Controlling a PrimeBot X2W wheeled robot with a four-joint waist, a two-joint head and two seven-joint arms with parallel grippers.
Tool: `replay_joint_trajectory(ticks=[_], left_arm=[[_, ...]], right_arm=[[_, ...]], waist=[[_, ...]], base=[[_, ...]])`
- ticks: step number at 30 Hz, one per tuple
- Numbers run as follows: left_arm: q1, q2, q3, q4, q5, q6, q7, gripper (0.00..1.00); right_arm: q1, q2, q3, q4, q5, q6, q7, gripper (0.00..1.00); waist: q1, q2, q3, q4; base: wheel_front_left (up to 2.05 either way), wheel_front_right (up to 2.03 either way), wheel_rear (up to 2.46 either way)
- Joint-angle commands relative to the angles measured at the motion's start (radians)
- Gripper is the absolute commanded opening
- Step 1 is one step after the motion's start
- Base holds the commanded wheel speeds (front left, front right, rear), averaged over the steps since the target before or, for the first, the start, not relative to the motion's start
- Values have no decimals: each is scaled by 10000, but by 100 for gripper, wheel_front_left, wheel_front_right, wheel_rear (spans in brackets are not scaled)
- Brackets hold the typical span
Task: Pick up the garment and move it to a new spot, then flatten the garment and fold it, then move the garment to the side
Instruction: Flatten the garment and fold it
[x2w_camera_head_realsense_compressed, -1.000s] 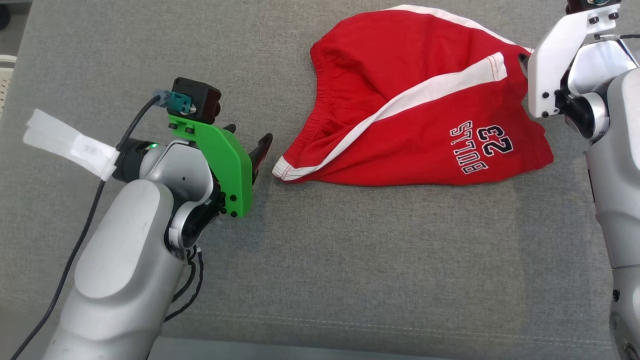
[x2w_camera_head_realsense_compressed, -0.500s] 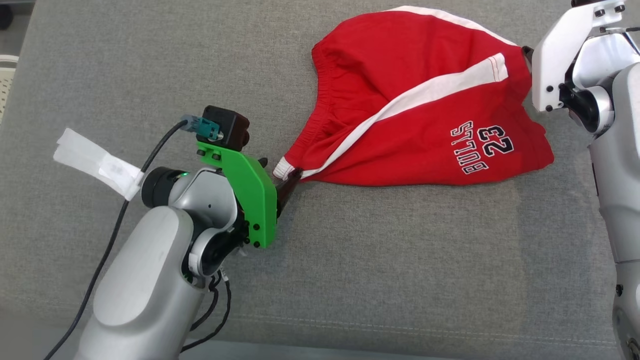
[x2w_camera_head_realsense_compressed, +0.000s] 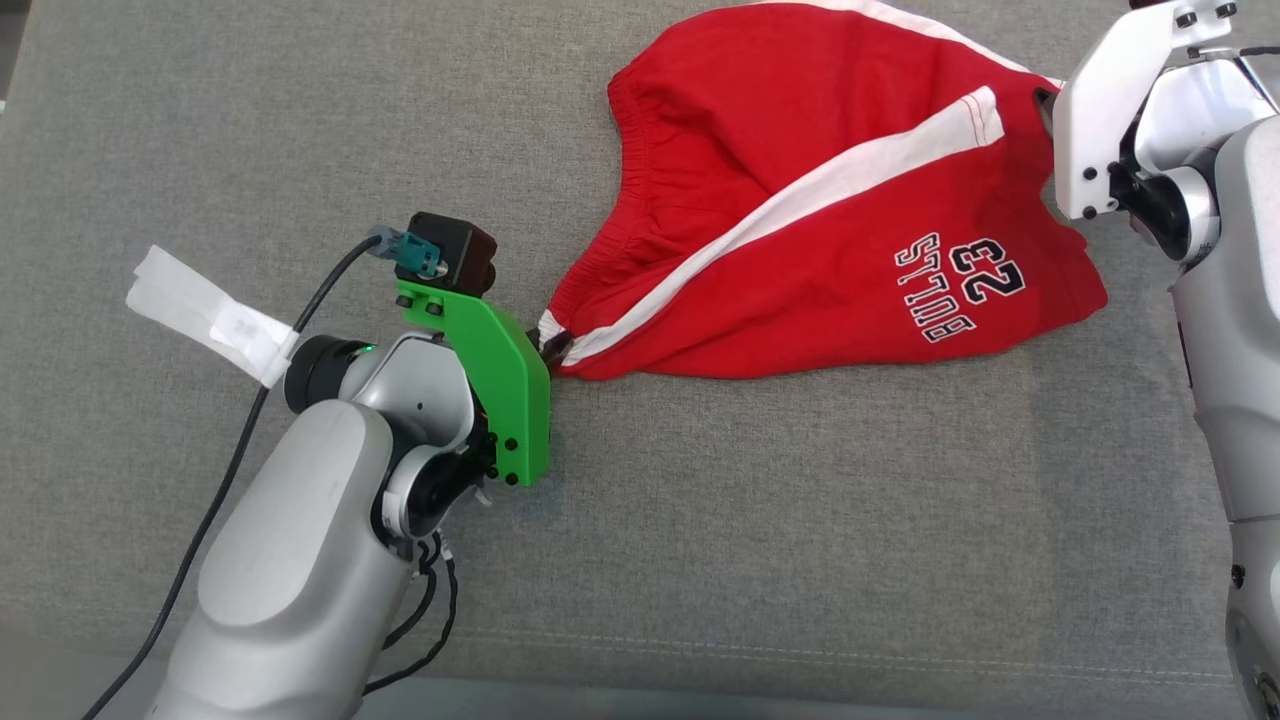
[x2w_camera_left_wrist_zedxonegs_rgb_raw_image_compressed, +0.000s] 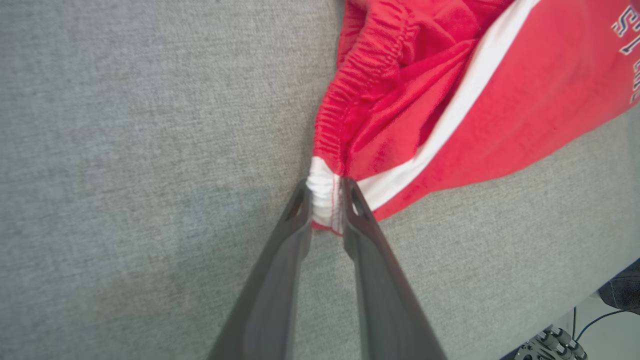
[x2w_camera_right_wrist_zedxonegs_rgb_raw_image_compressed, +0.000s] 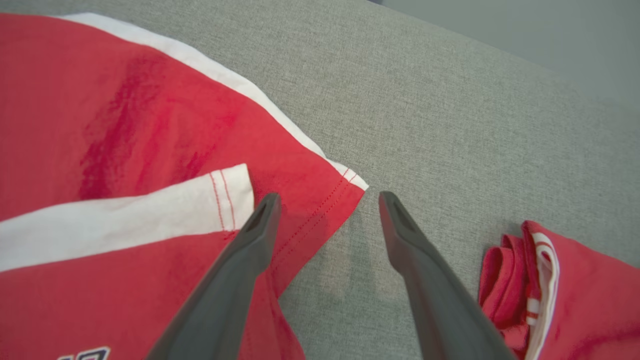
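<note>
The printed leg (x2w_camera_head_realsense_compressed: 870, 276) lies flat, and a folded edge shows at the white stripe's hem end (x2w_camera_head_realsense_compressed: 984, 116). My right gripper should grip the garment there next.
The garment (x2w_camera_head_realsense_compressed: 800, 210) is a pair of red shorts with white stripes and "BULLS 23" print, lying rumpled on the grey cushion. My left gripper (x2w_camera_head_realsense_compressed: 548, 347) pinches its white waistband corner (x2w_camera_left_wrist_zedxonegs_rgb_raw_image_compressed: 324, 192) at the garment's left end; both fingers clamp the fabric in the left wrist view. My right gripper (x2w_camera_right_wrist_zedxonegs_rgb_raw_image_compressed: 327, 200) stands open over the garment's far right corner (x2w_camera_right_wrist_zedxonegs_rgb_raw_image_compressed: 345, 185), one finger above red cloth, the other above bare cushion. In the head view its white mount (x2w_camera_head_realsense_compressed: 1105, 120) hides the fingers.
The grey cushion (x2w_camera_head_realsense_compressed: 700, 520) spreads wide in front of the garment, with a seam near its front edge. A bunched red and white fold (x2w_camera_right_wrist_zedxonegs_rgb_raw_image_compressed: 530, 280) lies right of my right fingers. A white tape tag (x2w_camera_head_realsense_compressed: 205, 315) hangs on the left arm's cable.
My left gripper moved right to the waistband corner and shut on it; the corner now bunches toward the fingers. The right gripper stayed open in place.
</note>
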Motion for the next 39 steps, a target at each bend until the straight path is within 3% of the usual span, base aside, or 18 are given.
replay_joint_trajectory(ticks=[1, 25, 26, 27, 30, 39], left_arm=[[-151, -25, -34, 32, -69, -88, -12, 1], [-441, -256, -346, 240, -129, -264, -359, 0], [-475, -262, -354, 245, -120, -248, -377, 0], [-492, -269, -359, 252, -115, -235, -402, 0], [-534, -278, -361, 281, -121, -222, -452, 0], [-568, -237, -242, 326, -62, -147, -864, 0]], right_arm=[[-128, -4, 59, 1, 30, -5, 18, 100], [-211, 142, 731, 774, 595, -5, -193, 100], [-239, 144, 737, 846, 600, -5, -216, 79], [-262, 141, 744, 879, 586, -5, -236, 49], [-330, 161, 805, 923, 556, -5, -312, 2], [-414, -83, 1033, 838, 506, -5, -817, 0]], waist=[[-1, 0, 54, 15], [-1, 0, 461, 400], [-1, 0, 496, 420], [-1, 0, 513, 429], [-1, 0, 544, 436], [-1, 0, 418, 364]], base=[[0, 0, 0], [0, 0, 0], [0, 0, 0], [0, 0, 0], [0, 0, 0], [0, 0, 0]])
